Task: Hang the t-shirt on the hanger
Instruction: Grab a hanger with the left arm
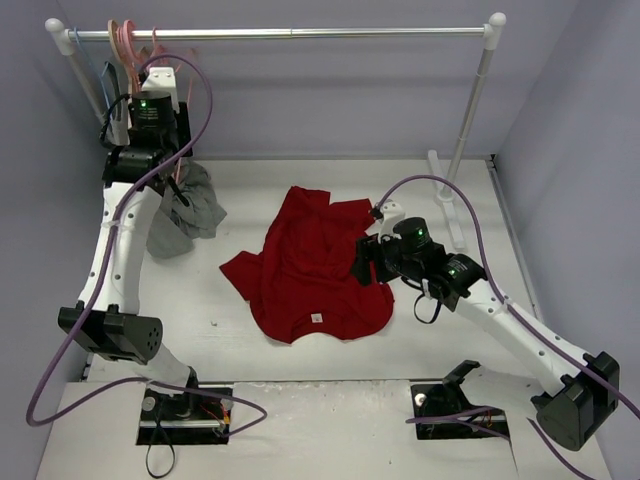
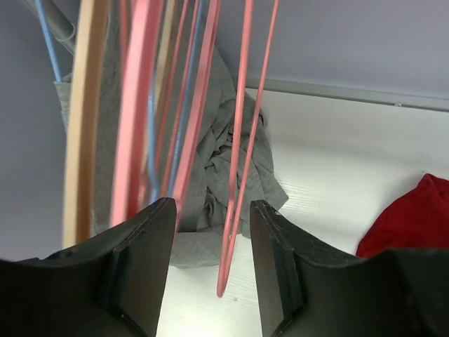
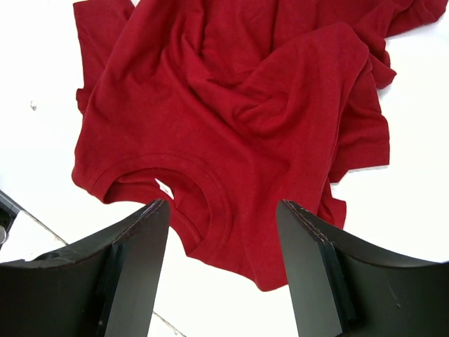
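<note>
My left gripper grabs the thin light-pink hanger (image 2: 221,284) by its lower loop (image 2: 227,248) next, leaving the hanger's opposite end free to enter the t-shirt.
The red t-shirt (image 1: 310,265) lies crumpled on the white table, collar and small white label toward the near edge. In the right wrist view the t-shirt (image 3: 231,105) fills about half the frame, with white table around it. My right gripper (image 3: 223,210) is open and empty just above the collar; in the top view it (image 1: 364,262) hovers over the shirt's right side. The thin light-pink hanger (image 2: 221,284) hangs from the rail, its lower loop between the jaws of my left gripper (image 2: 212,203), which is open and not touching it. In the top view my left gripper (image 1: 142,72) is raised at the rail's left end.
A tan hanger (image 2: 84,126), a blue hanger (image 2: 46,35) and thicker pink hangers (image 2: 137,105) hang close left of the thin one. A grey garment (image 1: 185,212) hangs below them. The white clothes rail (image 1: 300,32) spans the back, its right post (image 1: 470,110) on the table.
</note>
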`<state>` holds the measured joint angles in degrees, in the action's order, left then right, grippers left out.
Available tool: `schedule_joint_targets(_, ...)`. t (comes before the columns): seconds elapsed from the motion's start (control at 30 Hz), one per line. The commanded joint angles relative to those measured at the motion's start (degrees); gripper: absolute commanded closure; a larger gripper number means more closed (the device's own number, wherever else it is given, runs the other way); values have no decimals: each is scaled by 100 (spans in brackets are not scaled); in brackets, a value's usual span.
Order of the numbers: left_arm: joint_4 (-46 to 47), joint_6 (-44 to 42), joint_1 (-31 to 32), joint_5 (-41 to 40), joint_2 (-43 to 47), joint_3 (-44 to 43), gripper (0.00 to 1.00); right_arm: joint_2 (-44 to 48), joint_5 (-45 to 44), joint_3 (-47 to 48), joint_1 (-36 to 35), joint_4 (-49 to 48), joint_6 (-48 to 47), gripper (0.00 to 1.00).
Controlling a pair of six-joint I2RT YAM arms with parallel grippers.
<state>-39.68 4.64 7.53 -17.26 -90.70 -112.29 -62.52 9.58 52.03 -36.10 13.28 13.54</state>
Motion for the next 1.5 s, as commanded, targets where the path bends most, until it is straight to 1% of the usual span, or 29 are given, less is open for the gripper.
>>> schedule_joint_targets(0.0, 356, -113, -128, 266, -62, -232, 54, 152, 87, 0, -38, -291, -36, 37)
schedule_joint_targets(0.27, 435, -8, -234, 503, -352, -153, 54, 179, 61, -70, -38, -229, -27, 36)
schedule_joint_targets(0.33, 470, 10, -243, 556, -440, -179, 57, 205, 61, -79, -46, -220, -18, 36)
schedule_joint_targets(0.37, 470, 10, -243, 574, -466, -205, 59, 205, 52, -70, -38, -203, -27, 36)
schedule_joint_targets(0.4, 461, 10, -243, 600, -493, -223, 65, 214, 35, -79, -38, -185, -18, 36)
schedule_joint_targets(0.47, 470, 28, -243, 636, -554, -284, 72, 214, 35, -62, -38, -168, -27, 36)
schedule_joint_targets(0.6, 558, 28, -243, 680, -616, -381, 92, 240, 0, -44, -38, -150, -27, 36)
schedule_joint_targets(0.7, 619, 2, -243, 706, -616, -513, 100, 249, 0, -53, -38, -159, -18, 36)
schedule_joint_targets(0.8, 637, -42, -243, 837, -616, -759, 100, 258, 8, -44, -38, -159, -18, 36)
schedule_joint_targets(0.97, 559, -60, -234, 1277, -432, -1320, 100, 276, -36, -9, -38, -115, -53, 36)
schedule_joint_targets(1.07, 479, -16, -235, 1653, -291, -1401, 100, 293, -62, 0, -38, -97, -71, 37)
schedule_joint_targets(1.27, 382, 194, -226, 2226, 253, -892, 100, 337, -97, -9, -38, -71, -124, 37)
schedule_joint_targets(1.3, 339, 290, -234, 2435, 437, -778, 100, 337, -106, 0, -38, -54, -132, 37)
schedule_joint_targets(1.37, 347, 379, -182, 2621, 666, -243, 100, 355, -123, -9, -38, -18, -159, 37)
schedule_joint_targets(1.4, 382, 423, -147, 2726, 946, 3, 100, 355, -176, -17, -38, -18, -159, 37)
schedule_joint_targets(1.43, 400, 441, -60, 2771, 1105, 519, 100, 363, -211, -61, -38, -18, -133, 37)
schedule_joint_targets(1.47, 452, 450, -6, 2815, 1255, 785, 100, 364, -246, -79, -38, -27, -115, 37)
